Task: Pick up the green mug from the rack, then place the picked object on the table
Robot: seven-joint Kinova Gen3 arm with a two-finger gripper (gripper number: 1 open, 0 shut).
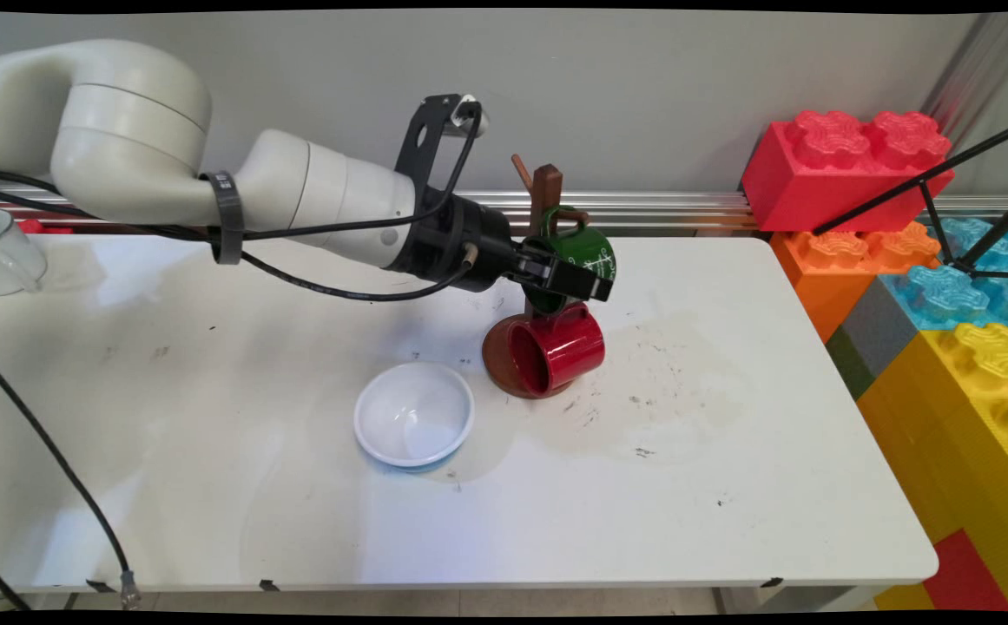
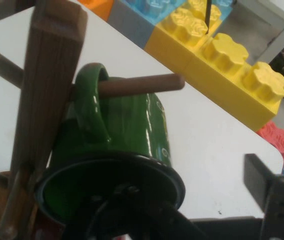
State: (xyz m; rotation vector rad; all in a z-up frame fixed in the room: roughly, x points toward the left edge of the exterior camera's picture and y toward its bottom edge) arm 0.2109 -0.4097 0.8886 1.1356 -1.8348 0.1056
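Observation:
My gripper grabs the green mug by its dark rim (image 2: 178,181) next, to lift the mug off the wooden mug tree (image 2: 49,75).
A wooden mug tree (image 1: 547,187) stands on a round brown base (image 1: 497,358) at the table's back middle. A green mug (image 1: 589,248) hangs by its handle on an upper peg (image 2: 142,85). A red mug (image 1: 558,351) hangs lower, its mouth facing left over the base. My gripper (image 1: 566,276) is at the green mug's mouth and stands open. In the hand view the green mug (image 2: 126,135) fills the centre. One finger (image 2: 273,196) stays well outside its rim to the right. The other finger is hidden low by the mug's mouth.
A white bowl (image 1: 414,414) sits left of the base, toward the front. A clear jug (image 1: 0,252) stands at the far left. Large toy bricks (image 1: 851,165) are stacked past the table's right edge, with black tripod rods (image 1: 929,182) across them. Cables hang at the left.

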